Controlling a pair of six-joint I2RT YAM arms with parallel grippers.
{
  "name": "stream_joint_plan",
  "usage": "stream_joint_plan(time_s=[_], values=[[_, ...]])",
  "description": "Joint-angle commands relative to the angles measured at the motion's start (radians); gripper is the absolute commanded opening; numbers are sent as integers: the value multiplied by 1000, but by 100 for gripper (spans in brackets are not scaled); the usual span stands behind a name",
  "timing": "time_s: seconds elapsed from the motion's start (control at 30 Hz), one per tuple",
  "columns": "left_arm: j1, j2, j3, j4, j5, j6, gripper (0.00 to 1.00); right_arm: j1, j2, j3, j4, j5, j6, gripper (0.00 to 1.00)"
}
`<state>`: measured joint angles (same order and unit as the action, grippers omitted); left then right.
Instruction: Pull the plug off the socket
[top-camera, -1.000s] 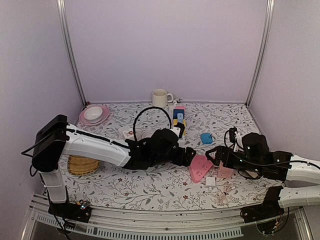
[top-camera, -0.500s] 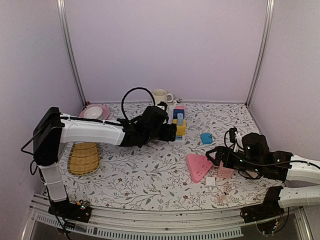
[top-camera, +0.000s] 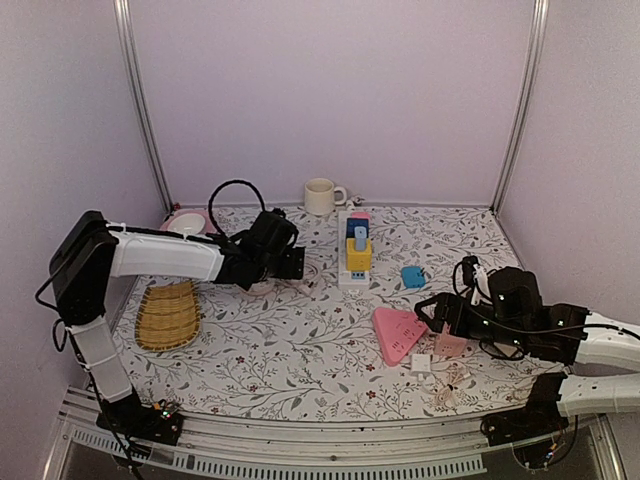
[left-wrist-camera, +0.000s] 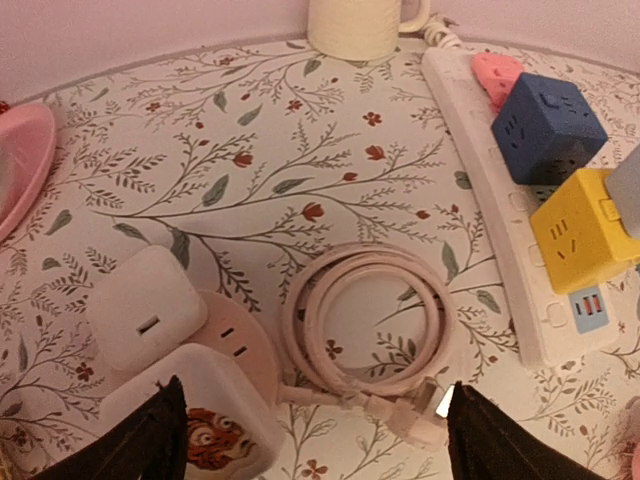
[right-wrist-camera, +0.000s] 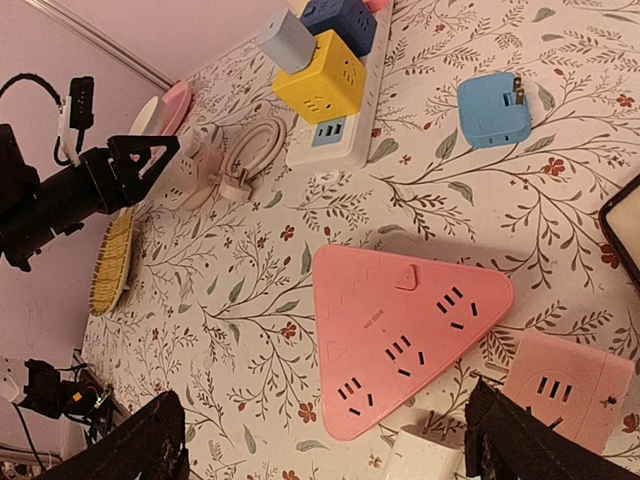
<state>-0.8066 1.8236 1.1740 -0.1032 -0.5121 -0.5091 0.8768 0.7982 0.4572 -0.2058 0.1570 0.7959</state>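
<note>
I next need to grab the tiger-sticker plug (left-wrist-camera: 197, 415) by its opposite sides with my left gripper to pull it off the socket, leaving the plain plug free.
A round pink socket (left-wrist-camera: 228, 348) lies on the flowered table with two white plugs in it: a plain one (left-wrist-camera: 145, 318) and one with a tiger sticker (left-wrist-camera: 195, 425). A coiled white cable (left-wrist-camera: 365, 325) lies beside it. My left gripper (left-wrist-camera: 315, 445) is open and empty, low over the socket's near edge; in the top view it (top-camera: 293, 263) is at the far left-centre. My right gripper (right-wrist-camera: 340, 445) is open and empty over a pink triangular socket (right-wrist-camera: 400, 320). A white power strip (top-camera: 350, 272) carries a yellow cube (top-camera: 358, 255) with a grey plug (top-camera: 360, 236) and a blue cube (left-wrist-camera: 548, 125).
A mug (top-camera: 320, 196) stands at the back. A pink plate with a bowl (top-camera: 185, 222) is at the far left and a woven mat (top-camera: 168, 313) at the left. A blue adapter (top-camera: 412, 276), a pink square socket (top-camera: 450, 345) and a small white adapter (top-camera: 421, 362) lie near my right gripper.
My left arm has swung from beside the pink triangular socket back and to the left, and is now over the round pink socket. The right arm has not moved.
</note>
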Motion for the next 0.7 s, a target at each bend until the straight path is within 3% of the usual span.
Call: stream_joint_plan(time_s=[0.0, 0.23, 0.43, 0.67], values=[[54, -76, -61, -36, -72, -9, 90, 2, 0, -12, 8, 12, 7, 99], [68, -51, -71, -47, -135, -40, 90, 3, 43, -17, 58, -14, 12, 99], [77, 20, -17, -140, -186, -192, 90, 2, 49, -41, 88, -33, 18, 99], [77, 47, -14, -128, -183, -318, 89, 2, 39, -59, 92, -41, 25, 99]])
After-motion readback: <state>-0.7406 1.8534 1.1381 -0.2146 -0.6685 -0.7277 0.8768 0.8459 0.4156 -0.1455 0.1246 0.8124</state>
